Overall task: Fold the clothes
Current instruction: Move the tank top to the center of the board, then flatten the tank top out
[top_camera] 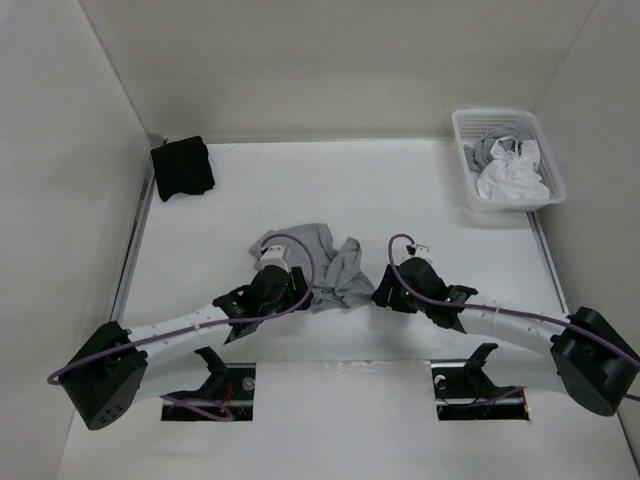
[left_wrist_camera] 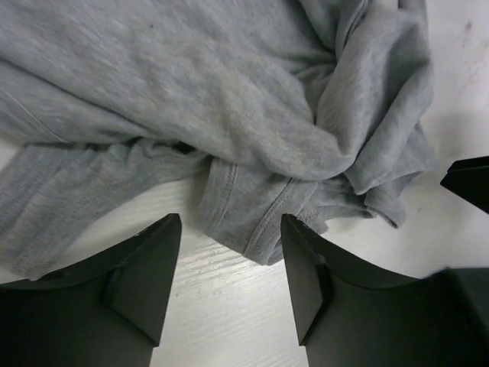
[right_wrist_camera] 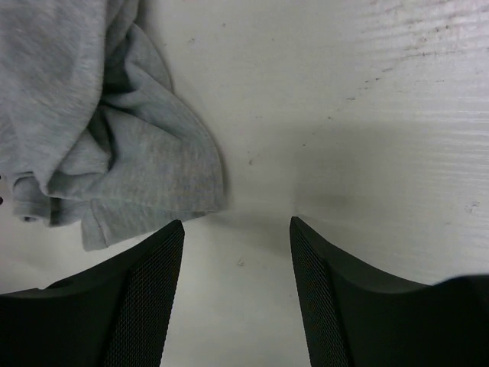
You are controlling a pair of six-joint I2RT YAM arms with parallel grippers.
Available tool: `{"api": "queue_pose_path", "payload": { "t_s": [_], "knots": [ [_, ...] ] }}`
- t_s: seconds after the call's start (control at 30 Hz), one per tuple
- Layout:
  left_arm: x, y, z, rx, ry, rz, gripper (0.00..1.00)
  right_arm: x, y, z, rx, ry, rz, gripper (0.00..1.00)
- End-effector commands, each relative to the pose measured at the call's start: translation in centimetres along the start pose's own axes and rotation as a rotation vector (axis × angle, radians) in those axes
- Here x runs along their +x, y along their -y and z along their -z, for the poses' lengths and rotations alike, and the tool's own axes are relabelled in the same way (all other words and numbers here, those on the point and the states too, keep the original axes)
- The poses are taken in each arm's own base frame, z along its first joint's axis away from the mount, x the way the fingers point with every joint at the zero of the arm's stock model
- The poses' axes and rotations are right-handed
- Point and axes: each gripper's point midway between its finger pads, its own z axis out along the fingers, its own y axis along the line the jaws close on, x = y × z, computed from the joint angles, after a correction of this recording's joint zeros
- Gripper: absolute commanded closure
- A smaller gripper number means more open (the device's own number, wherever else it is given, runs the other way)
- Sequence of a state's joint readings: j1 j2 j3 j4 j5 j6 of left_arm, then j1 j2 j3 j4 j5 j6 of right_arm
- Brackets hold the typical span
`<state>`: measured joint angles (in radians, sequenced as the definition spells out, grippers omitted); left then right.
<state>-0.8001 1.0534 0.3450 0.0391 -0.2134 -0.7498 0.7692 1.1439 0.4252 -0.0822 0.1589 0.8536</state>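
Observation:
I should next use my left gripper to spread the tank top flat for folding, so I need to grab it by its stitched hem [top_camera: 315,303] [left_wrist_camera: 249,227] at the near edge of the heap.
The clothes are one grey tank top [top_camera: 325,262], crumpled in a heap at the middle of the table between the two arms. My left gripper [top_camera: 303,288] sits at the heap's near-left edge. In the left wrist view it [left_wrist_camera: 229,225] is open over bare table, and a stitched hem of the tank top [left_wrist_camera: 252,206] lies just ahead of the fingertips, unheld. My right gripper [top_camera: 385,292] sits at the heap's right edge. In the right wrist view it [right_wrist_camera: 237,225] is open and empty, with the tank top [right_wrist_camera: 114,153] bunched to the upper left, apart from the fingers.
A white basket [top_camera: 468,175] holding white and grey garments stands at the back right. A black folded cloth [top_camera: 183,167] lies at the back left. White walls close in the table on three sides. A dark part of the other arm [left_wrist_camera: 467,182] shows at the left wrist view's right edge.

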Motion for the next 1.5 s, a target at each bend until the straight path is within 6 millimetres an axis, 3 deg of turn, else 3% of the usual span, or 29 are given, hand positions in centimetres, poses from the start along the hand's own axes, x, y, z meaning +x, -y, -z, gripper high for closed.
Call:
{"api": "queue_pose_path", "payload": {
  "t_s": [0.0, 0.13, 0.23, 0.37, 0.4, 0.5, 0.53, 0.6, 0.67, 0.7, 0.73, 0.77, 0.83, 0.87, 0.9, 0.97, 1.0, 1.03, 1.07, 1.1, 1.13, 1.17, 1.23, 1.27, 1.4, 1.47],
  "knots": [
    [-0.3, 1.4, -0.4, 0.021, 0.001, 0.036, 0.45, -0.4, -2.3, -0.5, -0.088, 0.016, -0.045, 0.38],
    [0.0, 1.3, -1.4, -0.003, -0.014, 0.042, 0.45, -0.7, -3.1, -1.3, -0.123, 0.026, -0.045, 0.41],
    [-0.2, 1.8, -1.9, 0.007, -0.006, 0.044, 0.51, -1.1, -4.1, -1.9, -0.169, 0.041, -0.037, 0.44],
    [-0.4, 3.3, -2.4, 0.052, -0.012, 0.059, 0.64, -1.5, -4.5, -2.6, -0.196, 0.051, -0.040, 0.76],
    [-0.3, 4.0, -2.4, 0.078, -0.016, 0.061, 0.73, -1.8, -4.6, -2.6, -0.199, 0.063, -0.042, 0.82],
    [-1.5, 5.6, -1.4, 0.140, 0.011, 0.091, 0.93, -3.7, -5.7, -0.9, -0.244, 0.136, -0.033, 0.95],
    [-2.1, 6.2, -0.9, 0.164, 0.025, 0.095, 0.95, -4.3, -6.0, -0.2, -0.255, 0.160, -0.032, 0.96],
    [-5.1, 8.0, 1.5, 0.234, 0.105, 0.113, 0.98, -6.7, -7.0, 2.2, -0.283, 0.244, -0.024, 0.97],
    [-9.9, 9.4, 5.0, 0.291, 0.229, 0.142, 0.99, -10.1, -8.5, 7.0, -0.325, 0.359, 0.000, 0.97],
    [-10.6, 9.5, 5.6, 0.297, 0.251, 0.147, 0.99, -11.0, -8.9, 8.3, -0.335, 0.385, 0.008, 0.98],
    [-12.4, 9.8, 7.2, 0.314, 0.298, 0.155, 0.99, -12.7, -9.6, 11.4, -0.356, 0.447, 0.025, 0.98],
    [-15.6, 10.1, 10.2, 0.337, 0.392, 0.172, 0.99, -13.7, -9.9, 13.1, -0.367, 0.481, 0.033, 0.98],
    [-19.3, 10.3, 14.1, 0.362, 0.505, 0.181, 1.00, -16.8, -11.2, 19.1, -0.410, 0.591, 0.064, 0.98],
    [-22.3, 10.5, 17.8, 0.383, 0.607, 0.190, 1.00, -18.5, -11.9, 22.7, -0.434, 0.654, 0.084, 0.98],
    [-23.4, 10.7, 19.2, 0.393, 0.644, 0.192, 1.00, -19.2, -12.2, 24.2, -0.444, 0.678, 0.092, 0.98],
    [-27.2, 11.3, 25.4, 0.442, 0.793, 0.194, 1.00, -21.7, -13.8, 30.9, -0.504, 0.776, 0.127, 0.98],
    [-28.4, 11.6, 27.8, 0.467, 0.845, 0.193, 1.00, -22.3, -14.2, 32.6, -0.521, 0.799, 0.134, 0.98],
    [-29.5, 11.9, 30.5, 0.494, 0.901, 0.186, 1.00, -23.2, -15.0, 35.9, -0.560, 0.839, 0.141, 0.98],
    [-30.1, 12.0, 31.9, 0.505, 0.930, 0.191, 1.00, -23.5, -15.4, 37.4, -0.583, 0.848, 0.145, 0.98],
    [-31.0, 12.2, 34.6, 0.534, 0.980, 0.196, 1.00, -23.9, -16.1, 39.6, -0.625, 0.856, 0.146, 0.98],
    [-31.1, 12.2, 35.1, 0.540, 0.989, 0.197, 1.00, -24.1, -16.5, 41.0, -0.658, 0.860, 0.141, 0.98],
    [-31.6, 12.3, 37.3, 0.564, 1.022, 0.201, 1.00, -23.9, -17.0, 41.9, -0.691, 0.851, 0.143, 0.97],
    [-31.7, 12.6, 38.7, 0.589, 1.035, 0.188, 0.99, -23.4, -17.6, 42.6, -0.732, 0.821, 0.147, 0.96],
    [-31.7, 12.6, 38.7, 0.589, 1.032, 0.188, 0.99, -22.7, -17.8, 41.6, -0.715, 0.797, 0.150, 0.96],
    [-31.6, 11.9, 36.2, 0.517, 1.011, 0.184, 0.99, -20.7, -17.9, 38.0, -0.646, 0.741, 0.161, 0.95],
    [-32.3, 10.8, 34.0, 0.413, 1.024, 0.164, 0.99, -18.8, -18.6, 35.7, -0.644, 0.685, 0.171, 0.95]
  ]
}}
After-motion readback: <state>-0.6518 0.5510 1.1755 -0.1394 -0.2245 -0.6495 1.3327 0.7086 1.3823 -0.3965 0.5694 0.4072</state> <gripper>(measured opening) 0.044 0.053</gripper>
